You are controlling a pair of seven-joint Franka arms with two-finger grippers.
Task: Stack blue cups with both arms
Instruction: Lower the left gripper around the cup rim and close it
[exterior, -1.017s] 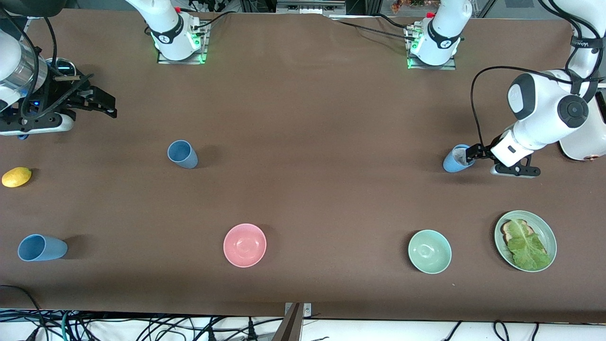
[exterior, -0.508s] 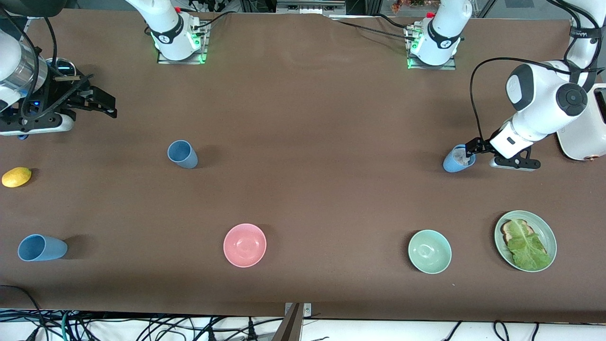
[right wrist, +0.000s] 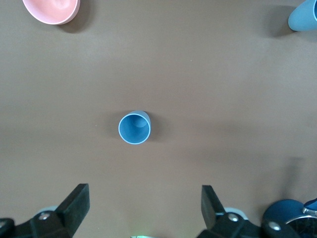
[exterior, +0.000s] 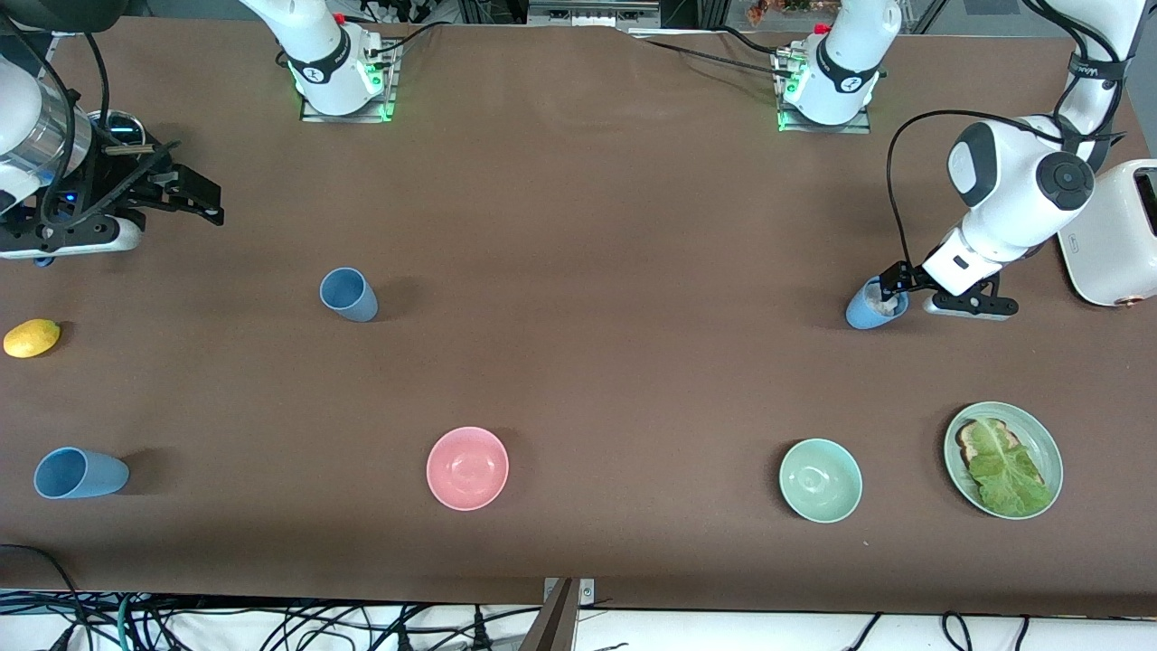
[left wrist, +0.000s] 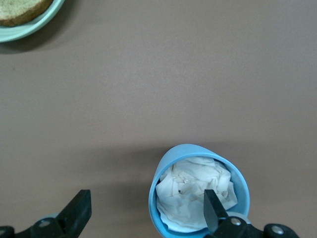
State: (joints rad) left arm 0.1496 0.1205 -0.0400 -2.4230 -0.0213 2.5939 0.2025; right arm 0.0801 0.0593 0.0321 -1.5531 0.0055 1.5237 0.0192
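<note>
The robot's left gripper will next grab the paper-filled cup by its rim to stack the blue cups.
Three blue cups are on the brown table. One holds crumpled white paper and stands near the left arm's end. My left gripper is open at this cup, with one finger inside over the paper and the other outside the wall. A second cup stands upright toward the right arm's end and shows in the right wrist view. A third cup is nearer the front camera. My right gripper is open and empty in the air, and the right arm waits.
A pink bowl, a mint-green bowl and a green plate with toast and lettuce lie nearer the front camera. A white toaster stands at the left arm's end. A lemon lies at the right arm's end.
The left arm's elbow and wrist have swung toward the robots' bases and nearer the cup, while the gripper stays at the paper-filled cup. The cups and the right arm have not moved.
</note>
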